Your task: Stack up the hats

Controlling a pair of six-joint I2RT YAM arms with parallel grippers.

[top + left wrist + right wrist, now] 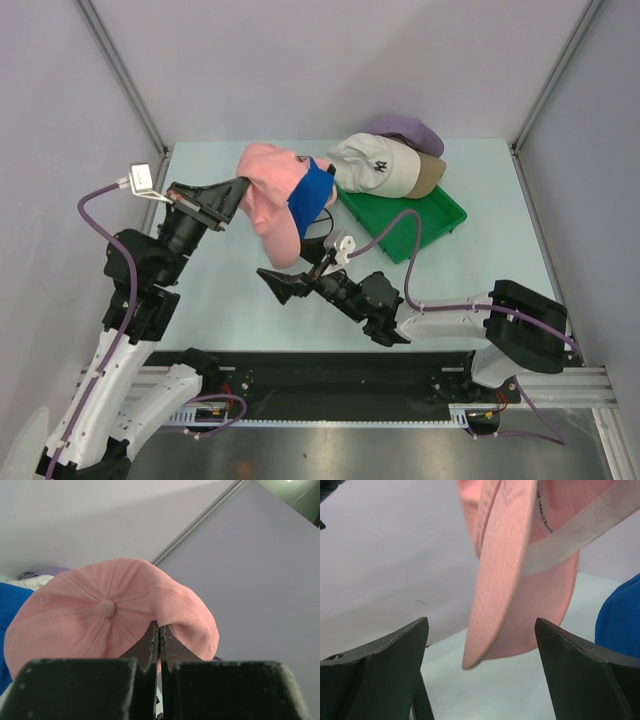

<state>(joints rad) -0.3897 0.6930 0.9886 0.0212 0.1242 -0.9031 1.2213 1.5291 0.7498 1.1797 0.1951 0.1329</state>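
Next, the right gripper grabs the pink hat (268, 203) by its brim's edge (283, 254), which leaves the pink hat's top free to stack over the blue hat.
My left gripper (240, 186) is shut on the crown of the pink hat (268, 203) and holds it off the table, brim hanging down. In the left wrist view the pinched fabric of the pink hat (110, 610) bulges around the shut gripper (159, 628). The blue hat (312, 196) sits on the table below it, not touching. My right gripper (272, 285) stands open just below the pink brim; in its view the pink hat (505, 570) hangs between the spread fingers of the gripper (481, 622) without touching them. A white (372, 165) hat with a tan (431, 176) brim and a lavender (406, 130) hat lie together at the back.
A green tray (415, 220) lies under the front of the white hat, right of centre. Thin black wire (322, 224) shows under the blue hat (620, 622). Grey walls close the table on left, back and right.
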